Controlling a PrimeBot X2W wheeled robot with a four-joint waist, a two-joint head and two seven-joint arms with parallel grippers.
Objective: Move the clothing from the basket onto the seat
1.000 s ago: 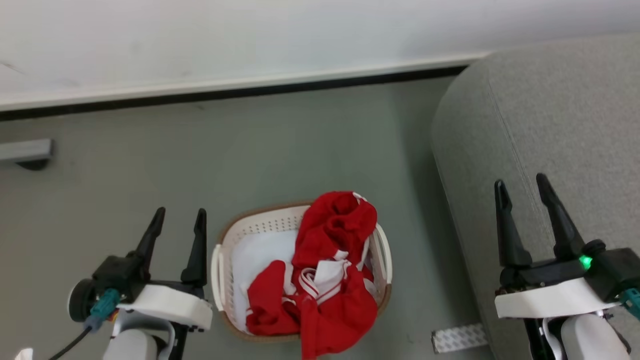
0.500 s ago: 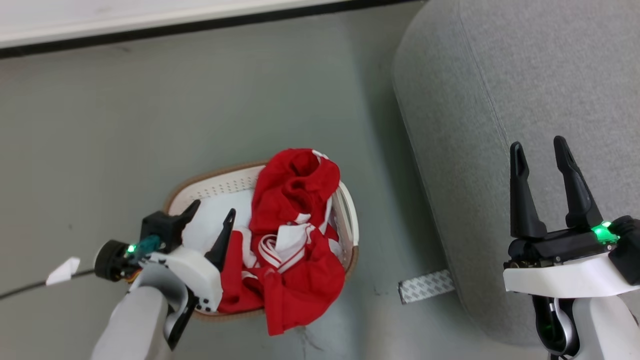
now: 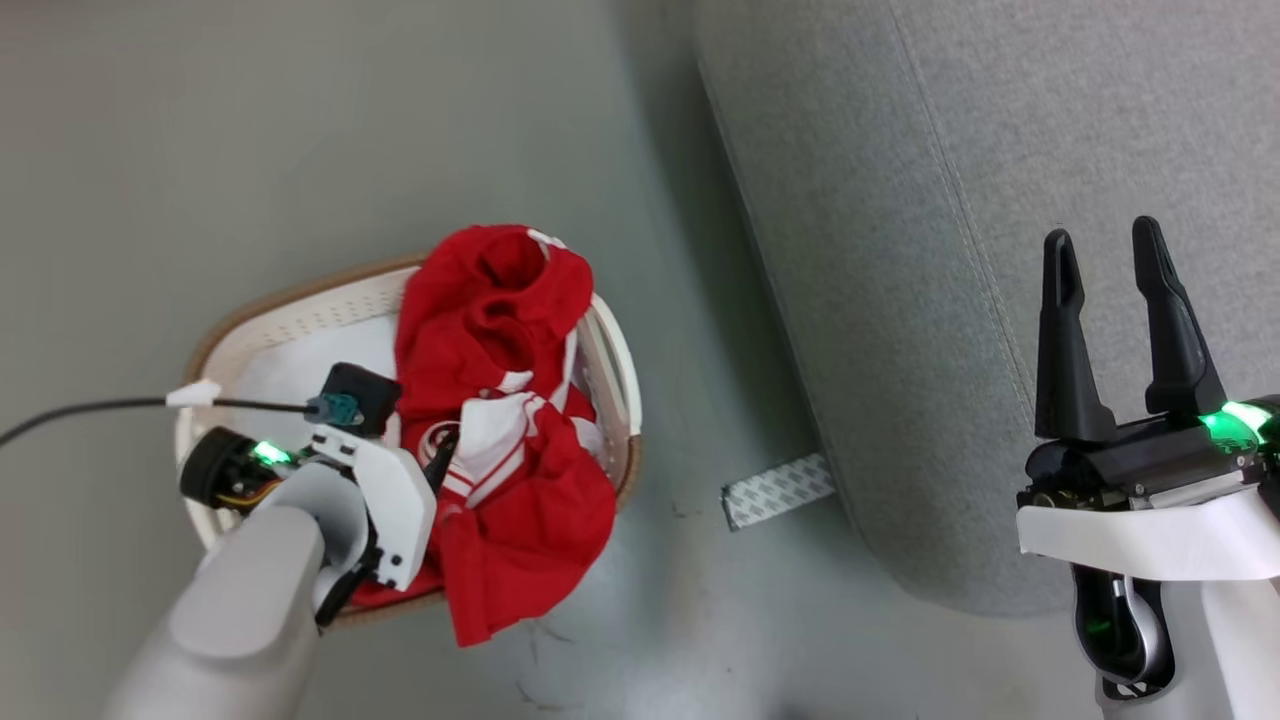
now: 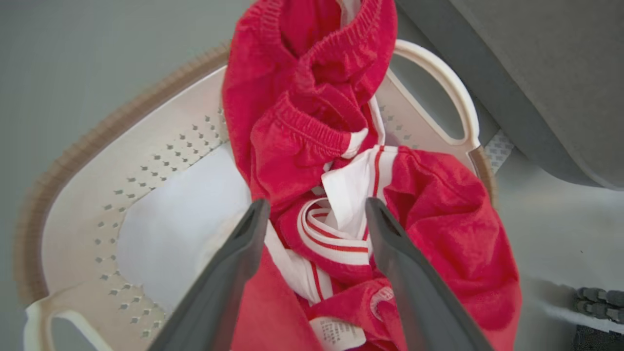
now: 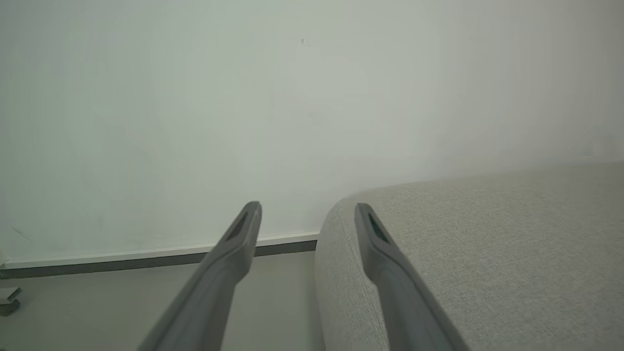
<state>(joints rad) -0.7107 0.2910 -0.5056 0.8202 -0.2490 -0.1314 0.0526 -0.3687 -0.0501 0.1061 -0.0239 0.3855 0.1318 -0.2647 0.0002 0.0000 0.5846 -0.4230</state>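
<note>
My left gripper picks up the clothing by its striped white edge [image 3: 494, 446] next. It then lifts the clothing from the basket [image 3: 300, 305] and hands it to my right gripper, which will carry it over to the seat.
The clothing [image 3: 500, 330] is a crumpled red heap with white striped trim, filling the right half of the basket [image 3: 300, 305] and spilling over its near rim. My left gripper [image 4: 316, 204] points down into the basket, open, its fingertips straddling the white-striped folds [image 4: 341, 214] just above the cloth and holding nothing. In the head view its wrist [image 3: 370, 490] hangs over the basket's near left part. The grey seat [image 3: 950, 250] stands right of the basket. My right gripper [image 3: 1100, 235] hovers open over the seat's edge [image 5: 487, 243], empty.
A white cloth liner [image 3: 290, 370] covers the basket's bare left floor. A patterned tape strip [image 3: 778, 490] lies on the grey floor between basket and seat. A black cable [image 3: 90, 408] trails left from my left wrist. A pale wall with dark baseboard [image 5: 146, 261] stands beyond the seat.
The head camera has tipped down and shifted the whole picture. My left gripper swung from beside the basket to over it and now points down at the clothing. The right gripper stays open.
</note>
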